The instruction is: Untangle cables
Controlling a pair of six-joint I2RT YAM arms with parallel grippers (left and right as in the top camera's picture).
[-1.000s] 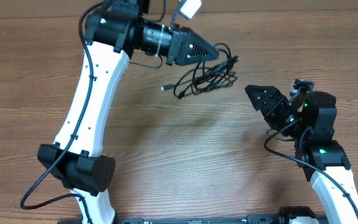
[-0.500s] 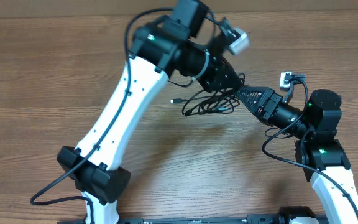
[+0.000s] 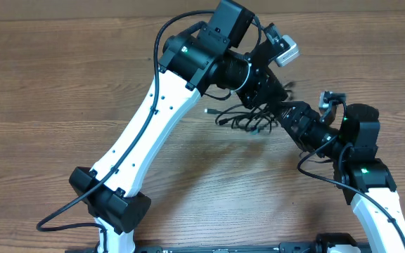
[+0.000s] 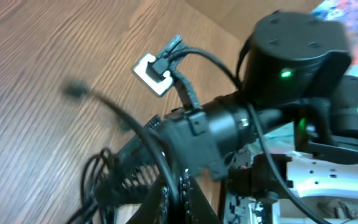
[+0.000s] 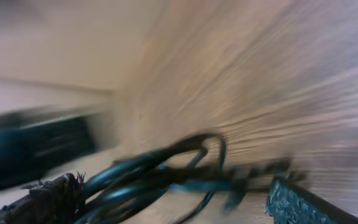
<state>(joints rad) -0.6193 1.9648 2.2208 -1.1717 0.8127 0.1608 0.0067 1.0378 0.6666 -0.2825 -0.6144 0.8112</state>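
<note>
The piece's far end (image 3: 290,85) sticks up over my right gripper's fingers, so it's too early to let go. My left gripper should keep hold of the piece of cable and raise it about 6 cm first, then let go.
The cables (image 3: 239,118) are a tangle of thin black cords mid-table, with a silver plug tip sticking out on the left. My left gripper (image 3: 273,97) reaches over from the left and is shut on one strand of the cables (image 4: 114,118) at the tangle's right side; in the left wrist view the cord runs up out of the left gripper (image 4: 180,190). My right gripper (image 3: 284,114) points left into the tangle. Its fingers (image 5: 300,205) stand wide apart, and blurred loops of the cables (image 5: 160,174) lie between them.
The right arm's wrist (image 4: 291,68) with its green light sits close in front of the left gripper. A small white camera block (image 3: 285,53) rides above the left wrist. The wooden table (image 3: 48,84) extends to the left and front.
The left arm has swung right and toward the right arm, dragging the tangle with it. The right gripper has moved left into the tangle and opened wider.
</note>
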